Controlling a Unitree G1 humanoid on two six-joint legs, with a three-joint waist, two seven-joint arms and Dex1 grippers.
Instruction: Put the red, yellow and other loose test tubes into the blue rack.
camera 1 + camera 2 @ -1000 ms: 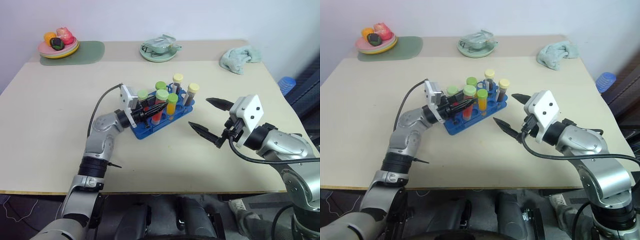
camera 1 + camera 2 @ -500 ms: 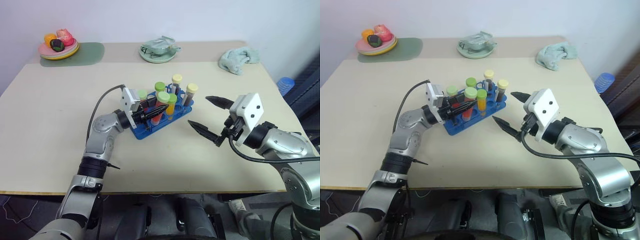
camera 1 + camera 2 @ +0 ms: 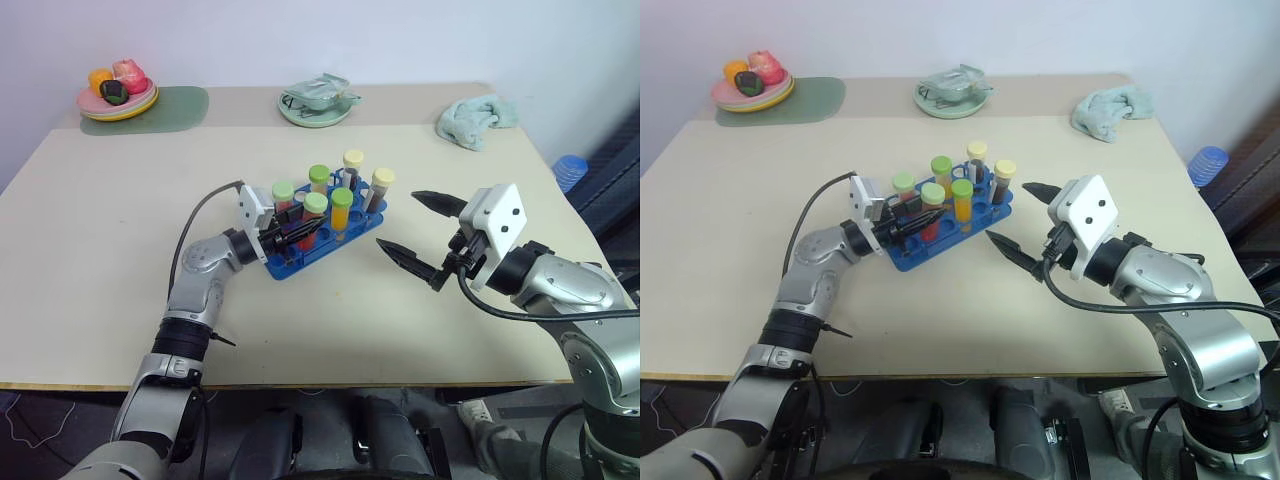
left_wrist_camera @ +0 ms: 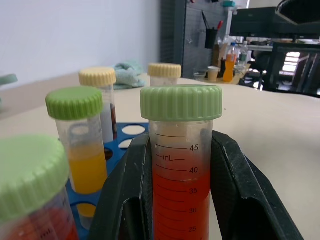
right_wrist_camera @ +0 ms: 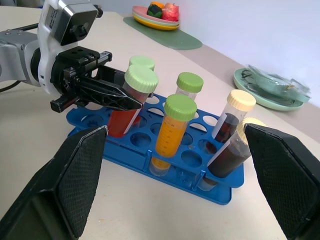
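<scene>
I need to release the red tube with my left gripper now, because the tube's lower end is in the blue rack's near-side hole point(image 3: 306, 248) and the tube would stand upright.
The blue rack point(image 3: 285, 266) stands at the table's middle with several capped tubes upright in it. My left gripper point(image 3: 312, 224) is shut on a red tube with a green cap point(image 4: 180, 175), which stands upright with its lower end in a hole on the rack's near side point(image 5: 122, 117). Beside it, the yellow tube with a green cap point(image 3: 341, 210) stands in the rack. Two brown tubes with cream caps point(image 5: 227, 122) stand at the rack's right end. My right gripper point(image 3: 397, 221) hangs open just right of the rack, holding nothing.
A plate of fruit point(image 3: 117, 92) on a green mat point(image 3: 170, 103) sits at the back left. A pale green dish point(image 3: 320, 100) is at the back middle and a teal cloth point(image 3: 478, 115) at the back right.
My left gripper has sunk a little toward the rack with the red tube, whose green cap still stands higher than the others. The right arm has kept still.
</scene>
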